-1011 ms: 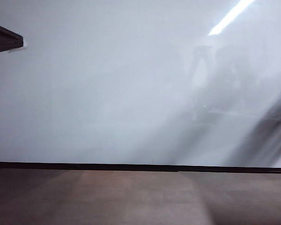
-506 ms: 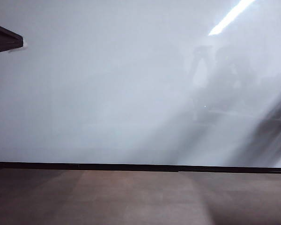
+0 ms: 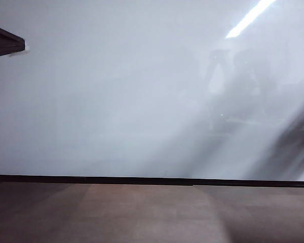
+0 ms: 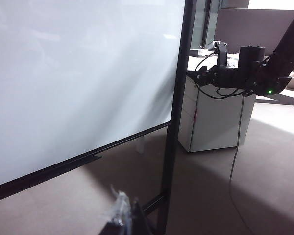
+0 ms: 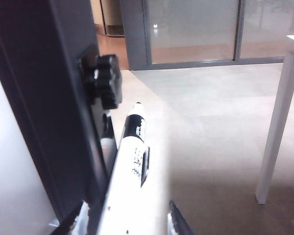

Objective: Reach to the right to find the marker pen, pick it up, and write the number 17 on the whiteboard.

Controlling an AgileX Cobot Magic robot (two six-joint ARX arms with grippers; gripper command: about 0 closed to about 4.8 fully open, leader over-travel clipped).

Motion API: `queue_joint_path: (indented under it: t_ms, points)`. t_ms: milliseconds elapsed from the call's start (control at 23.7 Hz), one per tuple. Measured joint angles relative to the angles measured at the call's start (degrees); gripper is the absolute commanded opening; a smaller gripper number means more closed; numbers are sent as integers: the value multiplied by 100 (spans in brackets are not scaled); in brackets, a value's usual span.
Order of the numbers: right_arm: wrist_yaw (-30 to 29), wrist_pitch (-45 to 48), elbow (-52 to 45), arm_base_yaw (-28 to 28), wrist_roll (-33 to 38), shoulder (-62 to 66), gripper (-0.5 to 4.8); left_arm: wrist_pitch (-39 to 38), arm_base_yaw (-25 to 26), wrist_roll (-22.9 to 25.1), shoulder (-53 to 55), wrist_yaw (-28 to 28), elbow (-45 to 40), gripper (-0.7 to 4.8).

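Observation:
I will pick up the marker pen with my right gripper next, by its white lower body [image 5: 121, 213]. That leaves the marker pen's writing tip [image 5: 137, 105] free to mark the whiteboard.
The marker pen [image 5: 132, 152], white with a black band, its cap off, stands along the dark frame post [image 5: 44, 112] of the whiteboard [image 3: 116, 101]. My right gripper [image 5: 127, 220] is open round the pen's lower body; a narrow gap shows at each of its white-padded fingers [image 5: 174, 220]. From the left wrist view, that right gripper [image 4: 200, 76] reaches in at the board's right edge [image 4: 179, 98]. My left gripper [image 4: 127, 213] hangs low before the board, its two tips together, holding nothing. Only the tip of a gripper shows in the exterior view, at the upper left.
A black knob [image 5: 105, 81] juts from the post just above the pen. A white cabinet [image 4: 215, 117] and a hanging cable [image 4: 233, 161] stand behind the board. A white table leg [image 5: 277, 127] is near. A brown surface [image 3: 142, 212] lies below the board, and the gripper tip [image 3: 5, 40] crosses its upper left.
Only the dim reflections at the board's right side have shifted a little. No other arm or object comes into the exterior view.

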Motion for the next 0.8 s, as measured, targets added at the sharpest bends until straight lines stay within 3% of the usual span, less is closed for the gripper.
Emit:
queue_joint_path:
  t_ms: [126,169,253,506,632,801]
  points:
    - [-2,0,0,0,-2,0,139,2,0,0,2,0,0,-5]
    - [-2,0,0,2,-2,0,58,2,0,0,2,-2,0,-5]
    - [-2,-4,2,11,-22,0,3,0,0,0,2,0,0,-5]
    - [164,20,4,22,-13,0,-4,0,0,0,0,0,0,-5]
    - [758,629,-7,-122,546,-90,-4,0,0,0,2,-2,0,-5]
    - [1294,426,-2,-221,973,-1270,-4,2,0,0,0,0,0,-5]
